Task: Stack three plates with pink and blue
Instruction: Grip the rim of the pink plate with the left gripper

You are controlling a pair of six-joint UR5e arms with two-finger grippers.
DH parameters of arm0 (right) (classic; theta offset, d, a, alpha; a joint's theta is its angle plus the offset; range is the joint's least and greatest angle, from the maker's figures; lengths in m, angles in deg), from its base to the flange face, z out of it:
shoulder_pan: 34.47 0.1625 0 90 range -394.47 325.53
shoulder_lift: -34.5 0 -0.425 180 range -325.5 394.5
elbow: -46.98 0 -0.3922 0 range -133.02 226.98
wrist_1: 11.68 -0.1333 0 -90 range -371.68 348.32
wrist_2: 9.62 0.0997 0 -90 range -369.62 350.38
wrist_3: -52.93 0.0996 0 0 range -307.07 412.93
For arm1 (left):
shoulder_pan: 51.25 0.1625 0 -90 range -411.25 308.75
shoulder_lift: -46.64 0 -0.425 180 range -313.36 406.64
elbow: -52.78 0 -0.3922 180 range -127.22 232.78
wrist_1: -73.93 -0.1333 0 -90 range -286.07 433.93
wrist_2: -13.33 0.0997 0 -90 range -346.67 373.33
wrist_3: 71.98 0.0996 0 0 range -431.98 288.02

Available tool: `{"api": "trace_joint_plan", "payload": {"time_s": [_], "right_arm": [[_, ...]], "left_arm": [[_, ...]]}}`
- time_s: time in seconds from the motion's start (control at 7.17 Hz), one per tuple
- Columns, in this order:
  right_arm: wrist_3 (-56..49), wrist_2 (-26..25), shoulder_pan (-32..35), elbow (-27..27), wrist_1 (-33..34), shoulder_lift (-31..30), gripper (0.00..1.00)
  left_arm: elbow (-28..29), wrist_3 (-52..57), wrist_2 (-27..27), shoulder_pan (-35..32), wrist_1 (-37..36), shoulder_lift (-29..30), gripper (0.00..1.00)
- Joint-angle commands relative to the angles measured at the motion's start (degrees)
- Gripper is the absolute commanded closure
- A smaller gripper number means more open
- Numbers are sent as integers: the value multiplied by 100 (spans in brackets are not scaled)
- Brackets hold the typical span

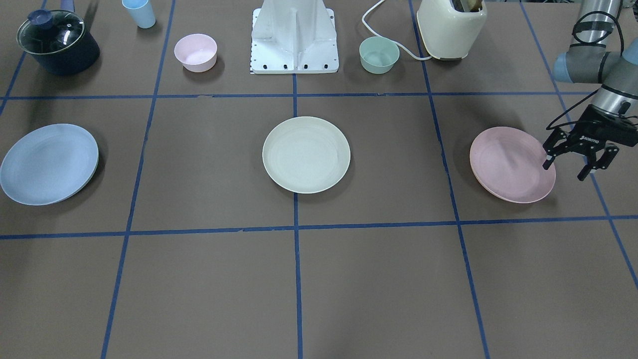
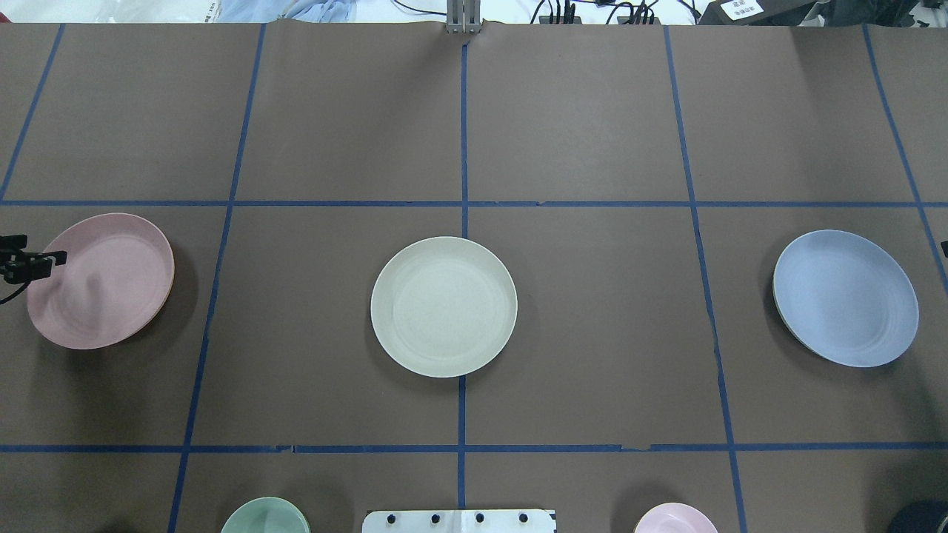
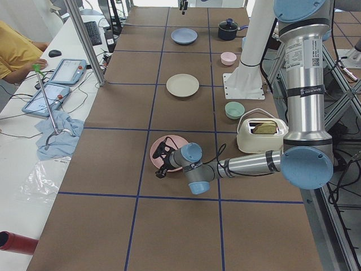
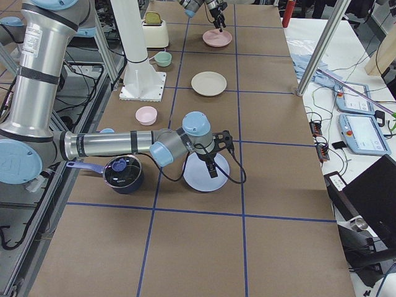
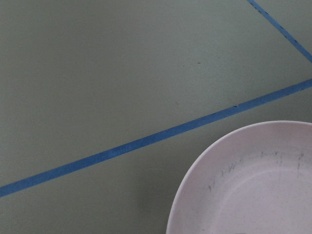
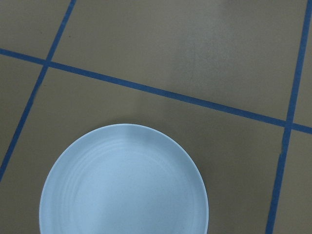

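Note:
I need to pinch the pink plate by its thin outer rim with my left gripper, because the plate is far wider than my open fingertips.
Three plates lie in a row on the brown table. The cream-white plate is in the middle. The pale pink plate lies on my left side and fills the lower right of the left wrist view. The light blue plate lies on my right side and shows in the right wrist view. My left gripper is open, with one finger over the pink plate's outer rim and the other outside it. My right gripper hovers over the blue plate; it is open.
Along the robot's side of the table stand a dark lidded pot, a light blue cup, a small pink bowl, the robot base, a mint-green bowl and a cream toaster.

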Motion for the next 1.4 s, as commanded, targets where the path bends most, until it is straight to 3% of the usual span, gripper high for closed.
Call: {"api": "trace_joint_plan", "payload": {"time_s": [0.0,0.14,0.56,0.84,0.98,1.26], "right_arm": [[-7,-12,7,4,0,-7,0],[-7,-21,7,5,0,-7,0],[-7,-29,7,5,0,-7,0],[-7,-47,-1,5,0,-7,0],[-7,-56,7,22,-9,-7,0],[-7,-56,7,22,-9,-7,0]], "left_arm": [[6,4,23,92,-3,-8,75],[15,13,15,92,6,-8,99],[-186,22,-169,92,-29,1,100],[-790,31,-1009,13,-143,-17,100],[-1238,5,-1162,-14,-474,-8,100],[-3077,-170,-1120,12,-2881,132,100]]}}
